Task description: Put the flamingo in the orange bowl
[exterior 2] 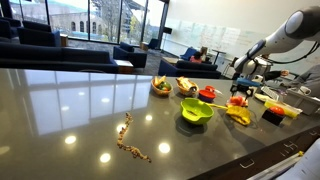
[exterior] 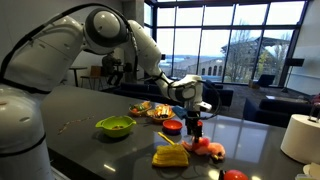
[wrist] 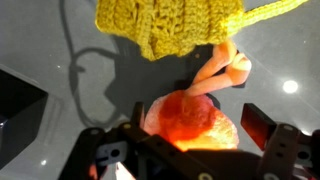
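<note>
The flamingo [exterior: 202,146] [wrist: 185,115] lies between my fingers, but in an exterior view they stop high, near the top of its body. It is too early to close, so my gripper moves down first.
The flamingo [wrist: 185,115], a lumpy pink and reddish toy with a pale neck, lies on the dark table. It also shows in both exterior views [exterior: 207,148] [exterior 2: 237,101]. My gripper [wrist: 198,130] is open and straddles the flamingo's body, with a finger on each side and a gap at the right finger. In both exterior views the gripper [exterior: 196,128] [exterior 2: 239,91] hangs low over the toy. The small orange bowl [exterior: 172,126] [exterior 2: 207,94] stands apart from the toy, beside the gripper.
A yellow ridged crochet bunch [wrist: 170,25] [exterior: 170,156] lies right next to the flamingo. A lime-green bowl [exterior: 115,126] [exterior 2: 195,111], a plate of mixed food [exterior: 153,110] [exterior 2: 161,86] and a red-and-black object [exterior: 233,175] are also on the table.
</note>
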